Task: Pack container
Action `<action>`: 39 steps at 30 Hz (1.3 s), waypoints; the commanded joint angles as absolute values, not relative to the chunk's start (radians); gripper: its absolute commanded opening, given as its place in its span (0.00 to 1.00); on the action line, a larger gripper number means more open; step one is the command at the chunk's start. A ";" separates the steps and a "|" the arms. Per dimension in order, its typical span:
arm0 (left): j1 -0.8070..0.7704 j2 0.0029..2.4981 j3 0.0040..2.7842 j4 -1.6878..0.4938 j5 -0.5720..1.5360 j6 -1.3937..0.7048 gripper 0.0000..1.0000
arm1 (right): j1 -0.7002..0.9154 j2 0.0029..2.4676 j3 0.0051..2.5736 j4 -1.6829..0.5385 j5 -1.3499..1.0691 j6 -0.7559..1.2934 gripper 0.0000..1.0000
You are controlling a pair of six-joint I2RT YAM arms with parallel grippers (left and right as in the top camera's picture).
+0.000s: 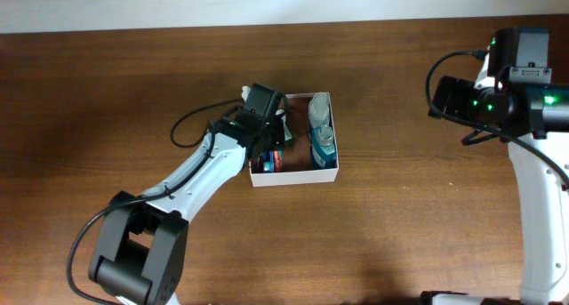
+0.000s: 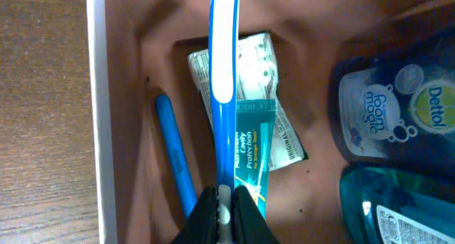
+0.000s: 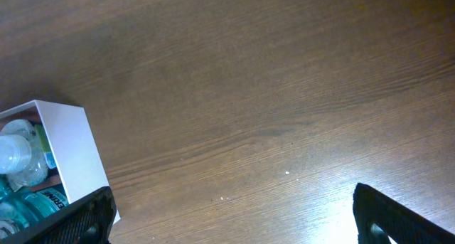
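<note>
The toothbrush hangs low over the teal toothpaste tube inside the container's sides and would settle there if released. It is now time for my left gripper to open.
The container is a shallow white-walled box with a pinkish-brown floor in the middle of the table; its corner shows in the right wrist view. My left gripper is over its left side, shut on a blue and white toothbrush held above the floor. Under it lie a teal toothpaste tube, a white packet and a blue pen-like stick. A Dettol foam bottle and a blue mouthwash bottle lie at the right side. My right gripper is open and empty over bare table.
The table is dark brown wood. A black cable loops from the left arm beside the container. The right arm's forearm and wrist are at the far right.
</note>
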State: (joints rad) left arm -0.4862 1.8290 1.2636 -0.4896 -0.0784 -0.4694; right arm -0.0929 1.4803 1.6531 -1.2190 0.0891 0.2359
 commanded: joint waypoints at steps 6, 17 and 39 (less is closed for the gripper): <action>-0.490 1.840 1.278 -0.513 -0.068 -0.482 0.40 | -0.099 1.482 1.661 -1.216 0.094 0.241 0.99; -0.487 1.780 1.451 -0.662 -0.068 -0.424 0.45 | -0.099 1.482 1.661 -1.216 0.094 0.241 0.98; -0.116 1.726 1.501 -0.867 -0.427 -0.388 0.99 | -0.099 1.482 1.661 -1.216 0.094 0.241 0.98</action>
